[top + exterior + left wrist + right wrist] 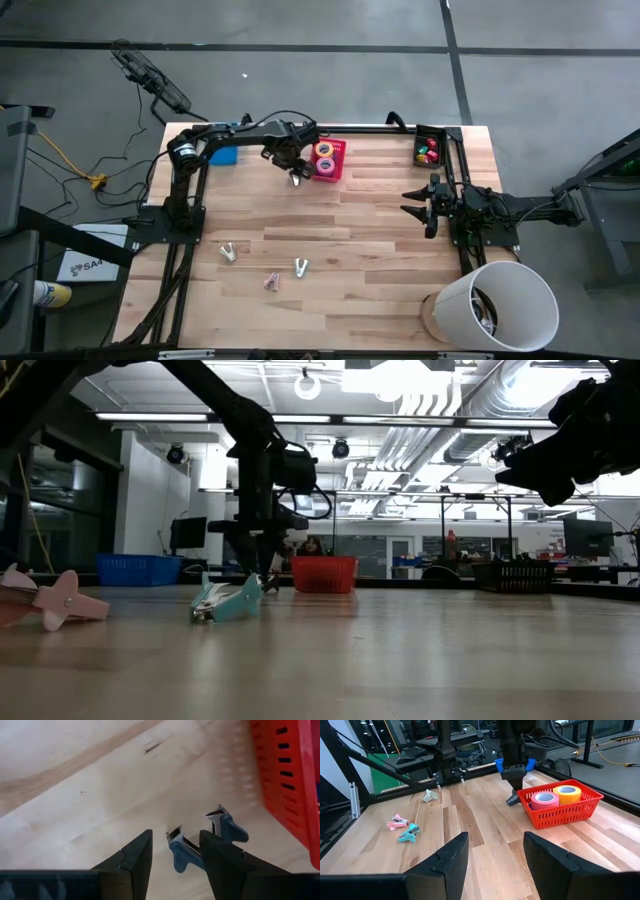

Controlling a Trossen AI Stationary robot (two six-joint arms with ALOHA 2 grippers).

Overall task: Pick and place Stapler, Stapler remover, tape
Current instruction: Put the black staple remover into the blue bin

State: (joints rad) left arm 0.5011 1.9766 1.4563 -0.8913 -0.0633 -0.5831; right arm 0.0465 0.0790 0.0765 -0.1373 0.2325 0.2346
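I should grab the blue stapler remover by one wing with my left gripper next, to place it in the blue basket.
A blue stapler remover (181, 851) lies on the wooden table beside a red basket (340, 158). My left gripper (175, 855) points down over it, open. One wing of the remover lies between the fingers and the other wing (229, 826) shows beyond one finger. In the basket stand a pink tape roll (545, 799) and a yellow one (568, 792). Three more stapler removers lie toward the near edge: whitish (228, 252), pink (270, 282) and teal (301, 266). My right gripper (420, 205) waits open at the table's right side. The stapler is out of view. My left gripper comes at the blue stapler remover from above, fingers pointing down. One finger (220, 860) hides the remover's middle. Whether either finger touches it, I cannot tell. The remover lies flat on the table.
A blue basket (222, 155) stands at the far left. A black basket (430, 150) with small coloured pieces stands at the far right. A white bucket (500, 305) stands upright at the near right corner. Bare wood lies in the middle of the table.
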